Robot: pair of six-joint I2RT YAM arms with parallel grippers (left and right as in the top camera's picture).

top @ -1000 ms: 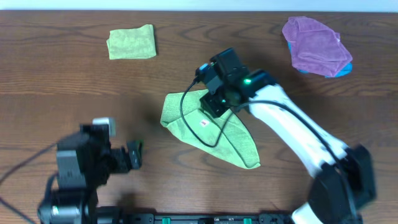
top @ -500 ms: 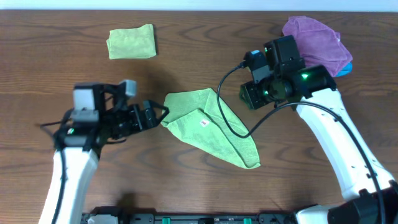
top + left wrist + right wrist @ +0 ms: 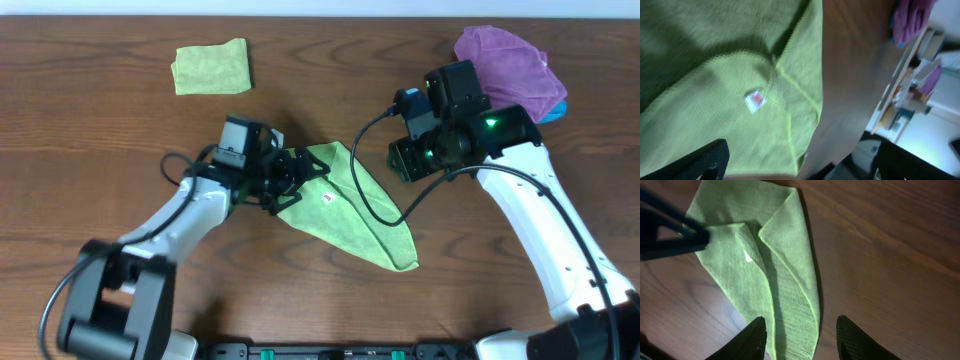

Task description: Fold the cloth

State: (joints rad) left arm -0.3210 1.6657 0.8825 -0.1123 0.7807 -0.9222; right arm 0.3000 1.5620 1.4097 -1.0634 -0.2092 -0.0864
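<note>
My left gripper grabs the turned-over flap, by its corner near the white tag point(image 3: 327, 198) point(image 3: 759, 61), next, to spread the green cloth out and fold it.
The green cloth point(image 3: 352, 208) lies partly folded at mid-table, a flap with a small white tag point(image 3: 327, 198) turned over. My left gripper point(image 3: 303, 170) is open and low over the cloth's left corner. In the left wrist view the cloth point(image 3: 725, 75) fills the left, and both fingers point(image 3: 702, 162) stand wide apart with nothing between them. My right gripper point(image 3: 408, 162) is open above the bare wood just right of the cloth's top. In the right wrist view the cloth point(image 3: 785, 285) lies below its spread fingers point(image 3: 747, 340), and the left gripper's dark fingers point(image 3: 670, 230) show at the left.
A folded yellow-green cloth point(image 3: 212, 68) lies at the back left. A crumpled purple cloth point(image 3: 505, 72) sits on something blue point(image 3: 556, 112) at the back right. A black cable point(image 3: 365, 190) from the right arm hangs over the green cloth.
My left arm has swung from the front left to the cloth's left corner. My right arm left the cloth a second ago and has stayed at the right since.
</note>
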